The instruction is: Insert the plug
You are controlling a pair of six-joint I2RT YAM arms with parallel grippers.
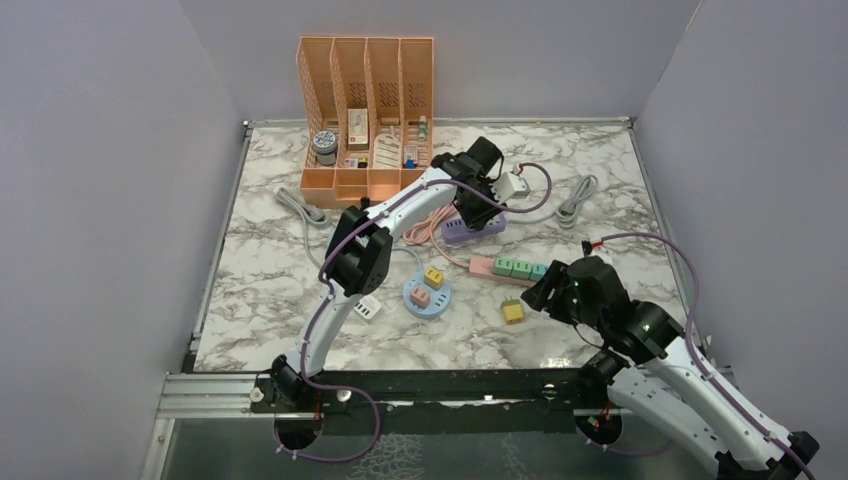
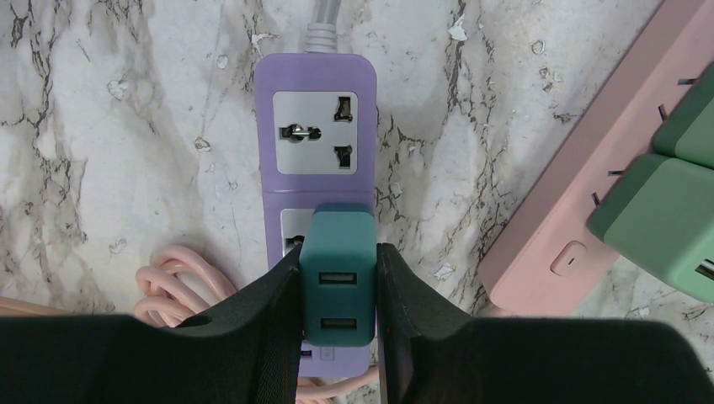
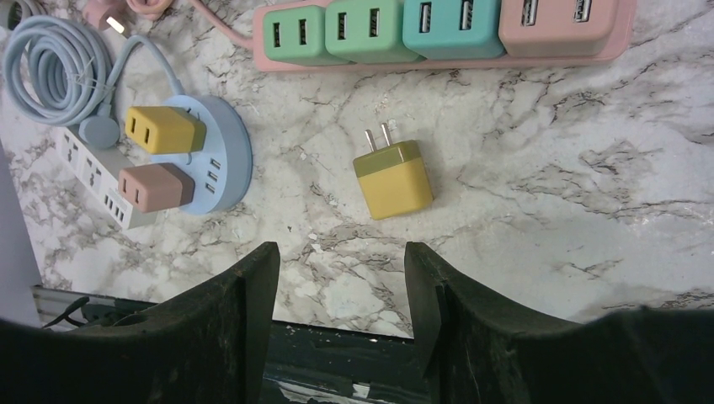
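Note:
The teal plug (image 2: 337, 278) sits squared on the purple power strip's lower socket with its prongs hidden. My left gripper should open now, as the plug would stay there.
A teal plug (image 2: 337, 278) with two USB ports is clamped between my left gripper's (image 2: 337, 251) fingers, which are shut on its sides. It stands over the lower socket of the purple power strip (image 2: 316, 84), and its prongs are hidden. The strip's upper socket is uncovered. From above, the left gripper (image 1: 478, 205) hovers at the purple strip (image 1: 470, 230) in mid-table. My right gripper (image 3: 341, 252) is open and holds nothing, near the front edge, short of a yellow plug (image 3: 393, 178) lying prongs up.
A pink strip (image 3: 379, 66) carries several green, teal and pink adapters. A round blue strip (image 3: 227, 151) holds two plugs beside a white strip (image 3: 93, 177). An orange organizer (image 1: 365, 100) stands at the back. Coiled cables (image 1: 575, 205) lie at right.

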